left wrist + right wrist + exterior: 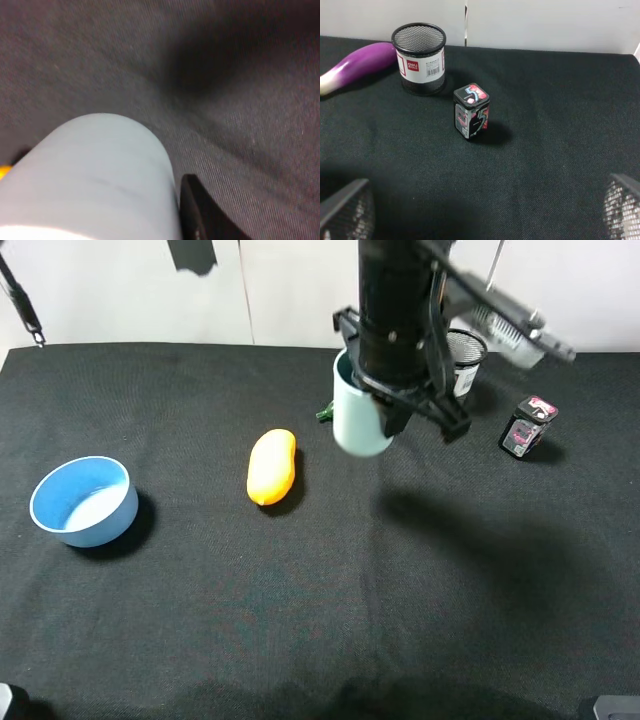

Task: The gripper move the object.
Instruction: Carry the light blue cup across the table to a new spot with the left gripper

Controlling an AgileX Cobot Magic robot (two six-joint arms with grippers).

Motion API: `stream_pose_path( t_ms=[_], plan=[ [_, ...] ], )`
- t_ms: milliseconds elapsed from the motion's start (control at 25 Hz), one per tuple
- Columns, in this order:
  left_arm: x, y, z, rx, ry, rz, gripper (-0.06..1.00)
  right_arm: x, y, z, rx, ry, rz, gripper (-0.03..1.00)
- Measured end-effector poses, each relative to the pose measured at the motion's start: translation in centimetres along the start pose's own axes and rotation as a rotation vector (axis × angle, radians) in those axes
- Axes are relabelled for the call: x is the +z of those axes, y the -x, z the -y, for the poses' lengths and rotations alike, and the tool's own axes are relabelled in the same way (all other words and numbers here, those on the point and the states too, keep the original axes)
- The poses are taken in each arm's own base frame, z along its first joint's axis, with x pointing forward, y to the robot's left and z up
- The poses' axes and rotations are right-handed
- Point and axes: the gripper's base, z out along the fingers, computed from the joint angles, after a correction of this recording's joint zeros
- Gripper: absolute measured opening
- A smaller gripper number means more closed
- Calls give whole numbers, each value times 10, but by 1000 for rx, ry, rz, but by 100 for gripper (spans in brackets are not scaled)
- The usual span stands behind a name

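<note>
The pale teal cup point(358, 420) hangs above the black cloth, so the robot's left gripper should keep holding the cup until it is lower.
The pale teal cup point(358, 420) is held in my left gripper point(388, 412), the big black arm end at the table's back centre. It appears raised off the black cloth. In the left wrist view the cup point(95, 175) fills the lower part, with one black finger point(200, 212) against its side. My right gripper point(482, 212) is open and empty. Its two meshed pads point(345, 212) show at the lower corners of the right wrist view, high over bare cloth. The right gripper does not show in the high view.
A black mesh pot point(465, 358) point(420, 57) stands just right of the arm, with a small printed box point(526, 427) point(471, 111) to its right. A purple eggplant point(357, 65) lies beside the pot. An orange fruit point(271, 466) and a blue bowl point(84, 500) sit to the left.
</note>
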Motion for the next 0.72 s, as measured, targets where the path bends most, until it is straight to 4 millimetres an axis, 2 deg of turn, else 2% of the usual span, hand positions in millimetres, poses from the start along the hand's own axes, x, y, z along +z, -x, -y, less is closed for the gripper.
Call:
stream_pose_path(
  t_ms=[200,720],
  plan=[
    [24,-10,1,-4,-4,-57,14,0,0,0,0,0,0,69],
    [58,-21,2,-14,-8,-39,14,0,0,0,0,0,0,69]
  ],
)
